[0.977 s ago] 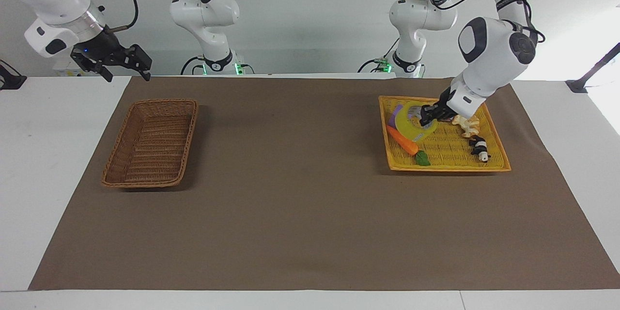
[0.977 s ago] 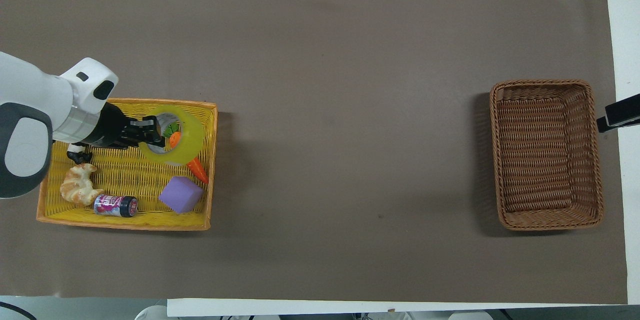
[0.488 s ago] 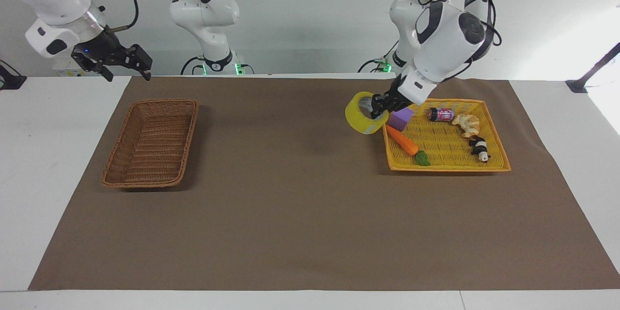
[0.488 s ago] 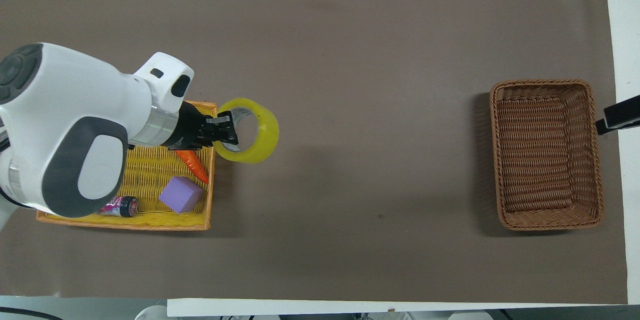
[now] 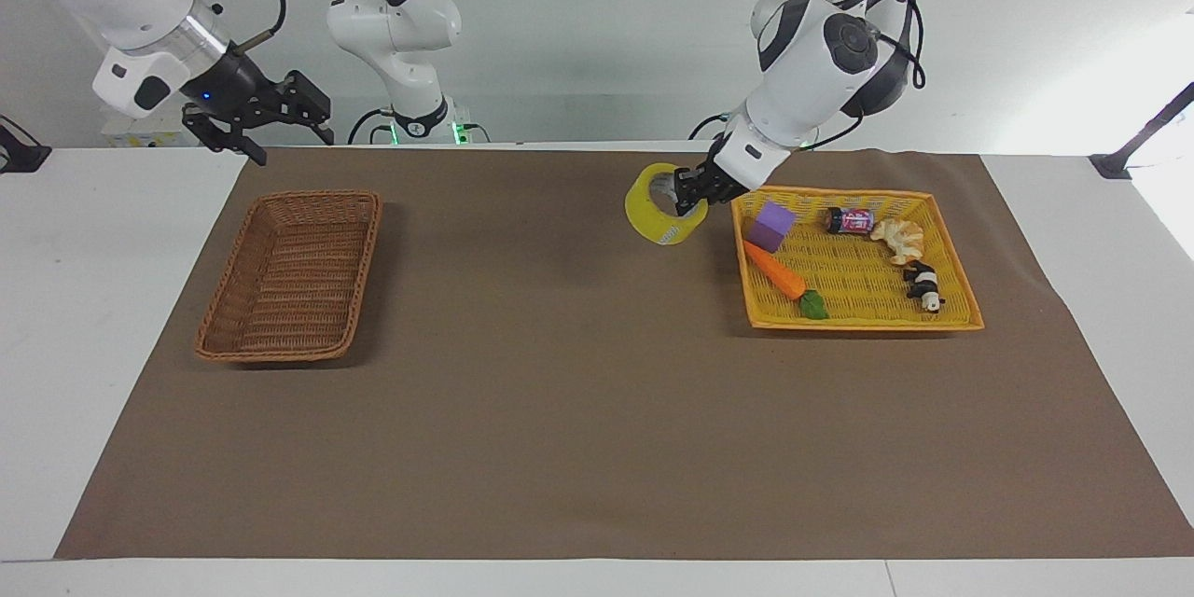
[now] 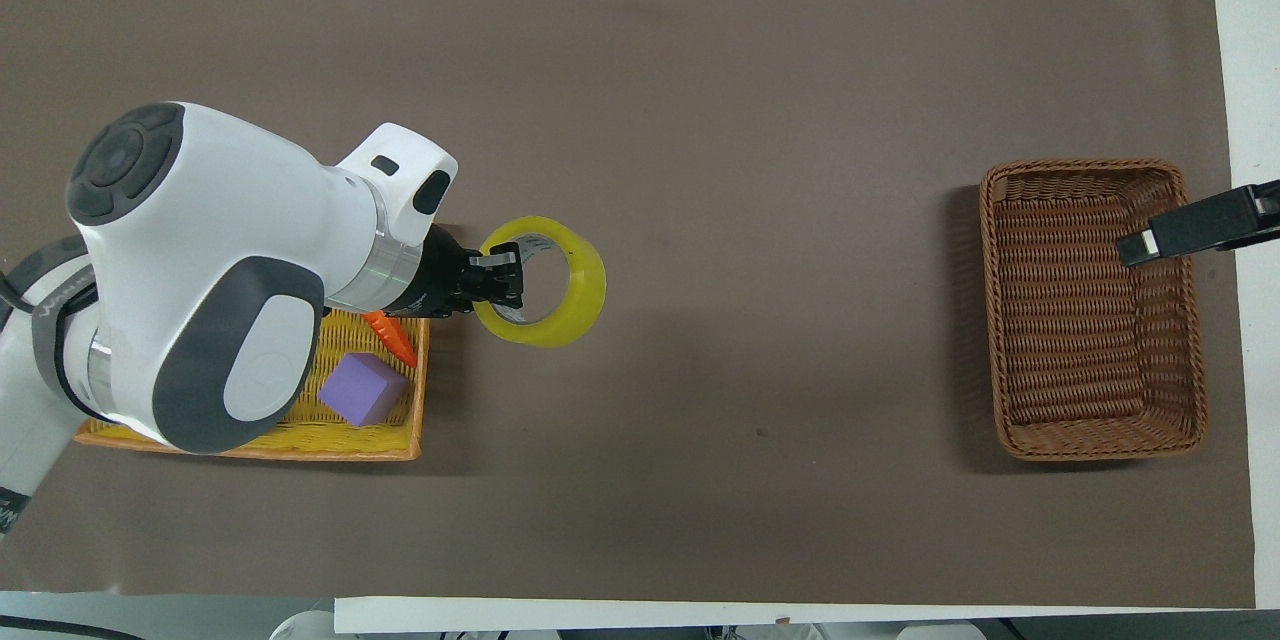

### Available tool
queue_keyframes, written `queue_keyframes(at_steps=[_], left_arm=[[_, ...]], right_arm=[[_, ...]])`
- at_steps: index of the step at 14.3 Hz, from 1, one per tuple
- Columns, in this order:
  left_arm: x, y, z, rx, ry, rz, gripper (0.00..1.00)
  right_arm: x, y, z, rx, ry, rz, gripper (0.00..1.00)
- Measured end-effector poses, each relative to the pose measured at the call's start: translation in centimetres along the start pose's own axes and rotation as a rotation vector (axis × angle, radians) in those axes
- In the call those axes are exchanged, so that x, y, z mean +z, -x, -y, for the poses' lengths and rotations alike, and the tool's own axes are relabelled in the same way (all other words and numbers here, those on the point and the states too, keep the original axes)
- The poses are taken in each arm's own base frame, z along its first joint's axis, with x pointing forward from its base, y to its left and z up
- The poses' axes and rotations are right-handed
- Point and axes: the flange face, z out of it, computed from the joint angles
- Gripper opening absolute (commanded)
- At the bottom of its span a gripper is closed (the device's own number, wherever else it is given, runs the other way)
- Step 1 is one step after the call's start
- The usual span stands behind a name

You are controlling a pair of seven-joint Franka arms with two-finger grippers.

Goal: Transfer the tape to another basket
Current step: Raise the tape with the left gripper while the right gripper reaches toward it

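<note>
Next, my right gripper grips the yellow tape by its rim [image 6: 587, 286] to move it into the brown wicker basket [image 6: 1092, 308].
The yellow tape [image 5: 660, 205] [image 6: 560, 295] hangs in the air over the brown mat, just past the yellow tray's edge toward the right arm's end. My left gripper [image 5: 691, 191] [image 6: 497, 282] is shut on the roll's wall, one finger inside the ring. The brown wicker basket [image 5: 291, 275] [image 6: 1092, 308] lies with nothing in it at the right arm's end of the table. My right gripper [image 5: 270, 117] is open, raised over the basket's outer long side; in the overhead view one dark fingertip [image 6: 1180, 232] shows over the inside of the basket.
The yellow tray [image 5: 951, 322] [image 6: 300, 445] holds a purple cube [image 5: 772, 226] [image 6: 362, 388], a carrot [image 5: 776, 271], a small can [image 5: 849, 220], a croissant [image 5: 898, 239] and a panda figure [image 5: 923, 285]. Brown mat [image 5: 560, 410] covers the table between the two baskets.
My left gripper lifted the tape out of the yellow tray and carried it over the mat toward the brown basket. My right gripper shifted slightly inward toward the basket.
</note>
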Motion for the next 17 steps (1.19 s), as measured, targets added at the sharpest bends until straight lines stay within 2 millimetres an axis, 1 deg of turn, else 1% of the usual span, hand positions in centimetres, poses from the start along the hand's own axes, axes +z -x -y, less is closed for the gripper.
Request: queue_keyframes(at_steps=[2,3,5,6,7,10,12,15,16,17], left_arm=[[-0.1,-0.2,0.2,-0.004,0.001,-0.002,0.00],[-0.3,-0.4,0.4,-0.009,0.003,-0.004,0.00],[-0.6,-0.7,0.7,-0.025,0.023,-0.001,0.00],[-0.8,-0.7,0.5,-0.026,0.032,-0.001,0.00],[-1.0,-0.6,0.3,-0.024,0.038,-0.002,0.00],[-1.2,-0.5,-0.1,-0.014,0.042,-0.004,0.00],[-1.2,-0.5,-0.1,-0.009,0.042,-0.004,0.00],[-1.2,-0.4,-0.1,-0.005,0.041,-0.001,0.00],[-1.2,-0.3,0.0,-0.003,0.037,0.007,0.00],[-1.2,-0.2,0.0,0.000,0.034,0.012,0.00]], right_arm=[[1.0,-0.5,1.3,-0.017,-0.149,-0.032,1.00],[2.0,-0.6,2.1,-0.012,-0.246,-0.040,1.00],[4.4,-1.1,2.7,0.024,-0.428,-0.095,1.00],[5.8,-1.3,3.0,0.043,-0.495,-0.114,1.00],[7.3,-1.5,3.7,0.055,-0.545,-0.123,1.00],[12.4,-2.9,7.7,0.098,-0.668,-0.157,1.00],[15.7,-3.4,10.5,0.127,-0.718,-0.162,1.00],[19.6,-4.1,15.3,0.138,-0.731,-0.172,1.00],[21.0,-4.3,16.5,0.152,-0.748,-0.169,1.00],[22.1,-4.6,17.3,0.174,-0.770,-0.166,1.00]])
